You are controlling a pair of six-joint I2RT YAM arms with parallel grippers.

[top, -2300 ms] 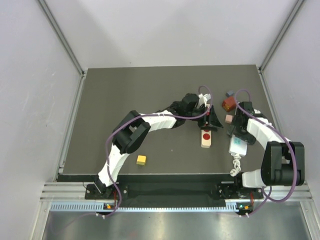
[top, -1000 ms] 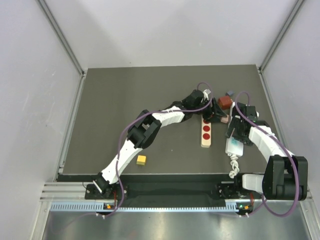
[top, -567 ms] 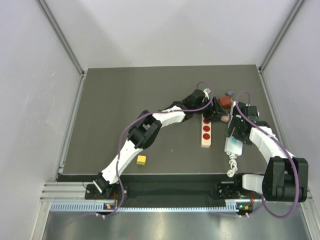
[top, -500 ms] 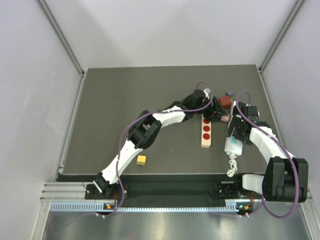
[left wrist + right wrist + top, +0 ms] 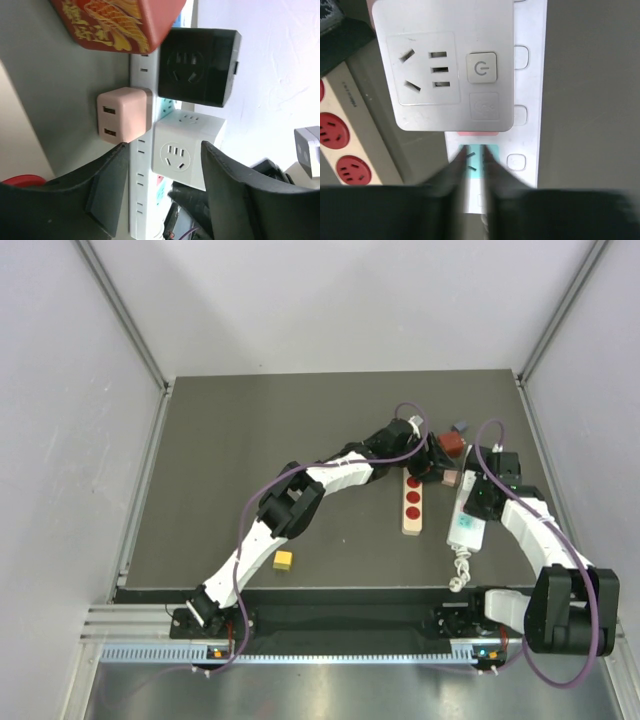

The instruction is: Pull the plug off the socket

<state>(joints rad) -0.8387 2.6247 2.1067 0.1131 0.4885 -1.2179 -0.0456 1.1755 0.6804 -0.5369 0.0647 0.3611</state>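
Observation:
My right gripper is shut short of the white cube adapter (image 5: 445, 65). It reopens next, then moves away from my base to close on the adapter's sides.
A white power strip (image 5: 464, 527), the socket, lies at the right of the mat. Plugged into it are a pink USB plug (image 5: 122, 115), a black adapter (image 5: 197, 67) and a white cube adapter (image 5: 187, 150). My left gripper (image 5: 165, 192) is open. Its fingers (image 5: 107, 200) are just left of the strip, by the pink plug, touching nothing. My right gripper (image 5: 476, 157) hovers over the strip's teal outlet (image 5: 479, 160), just below the white cube adapter (image 5: 445, 65). It is shut with nothing between its blurred fingers. From above, both grippers (image 5: 432, 465) (image 5: 472, 502) crowd the strip's far end.
A red patterned box (image 5: 450, 443) sits just beyond the strip. A wooden bar with red discs (image 5: 412, 502) lies left of it, and a yellow cube (image 5: 283, 560) rests near the front edge. The strip's coiled cord (image 5: 460, 575) trails toward the front.
My right gripper has closed from open to shut, and its arm shifted slightly along the strip. The left gripper stays open but has moved lower and across.

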